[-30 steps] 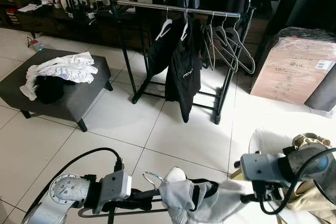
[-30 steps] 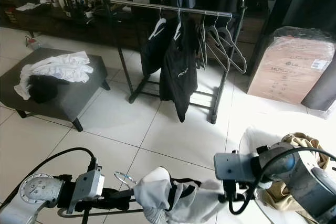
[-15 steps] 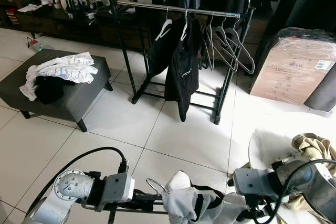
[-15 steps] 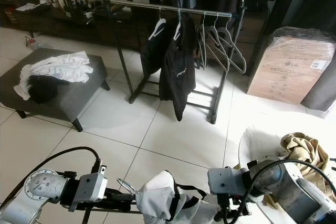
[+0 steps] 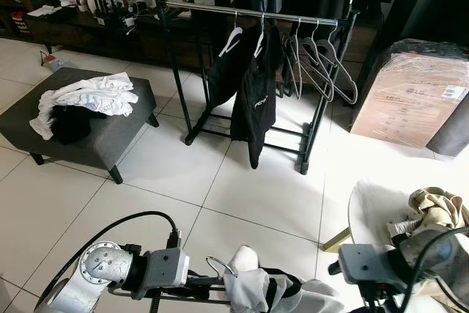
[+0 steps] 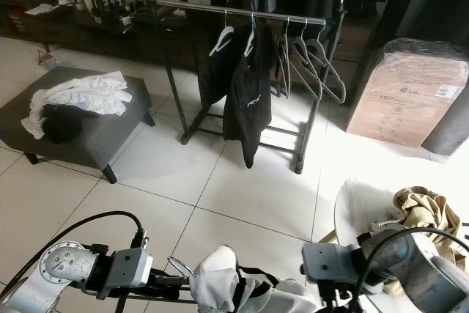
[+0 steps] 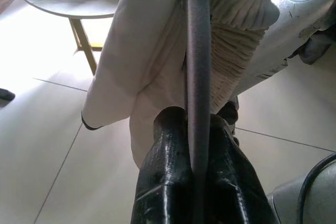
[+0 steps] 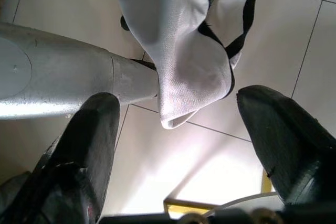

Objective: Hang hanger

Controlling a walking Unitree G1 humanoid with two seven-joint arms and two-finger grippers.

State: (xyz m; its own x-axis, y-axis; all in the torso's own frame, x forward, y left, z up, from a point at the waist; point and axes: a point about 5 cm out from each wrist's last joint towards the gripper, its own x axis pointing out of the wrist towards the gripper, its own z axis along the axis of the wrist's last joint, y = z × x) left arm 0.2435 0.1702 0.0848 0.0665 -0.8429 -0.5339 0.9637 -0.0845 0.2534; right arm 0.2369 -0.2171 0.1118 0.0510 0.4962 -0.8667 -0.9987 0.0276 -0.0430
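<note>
The white garment has a hanging corner that juts out free while the slack cloth drapes over the hanger, so my right gripper will next grab the garment by its hanging folded corner [image 8: 178, 109].
My left gripper [image 7: 197, 129] is shut on the grey bar of a hanger [image 7: 198, 51], low in front of me. The hanger's metal hook [image 5: 214, 263] sticks out above a white garment with black trim [image 5: 253, 291] draped over it. My right gripper [image 8: 176, 100] is open, its two fingers [image 8: 89, 145] spread on either side of a hanging fold of that garment [image 8: 178, 51] without pinching it. Across the tiled floor stands the clothes rail [image 5: 256, 14], carrying black garments [image 5: 256, 100] and several empty hangers [image 5: 322, 71].
A grey ottoman [image 5: 110, 126] with white and black clothes [image 5: 88, 97] stands at the left. A wrapped cardboard box [image 5: 418, 93] sits right of the rail. A round white table [image 5: 374, 203] with a beige cloth [image 5: 440, 207] is close on my right. Open tiles lie between me and the rail.
Both arms and the white garment now sit lower in the head views, near the bottom edge. The right arm has drawn back, with less of the garment stretched toward it.
</note>
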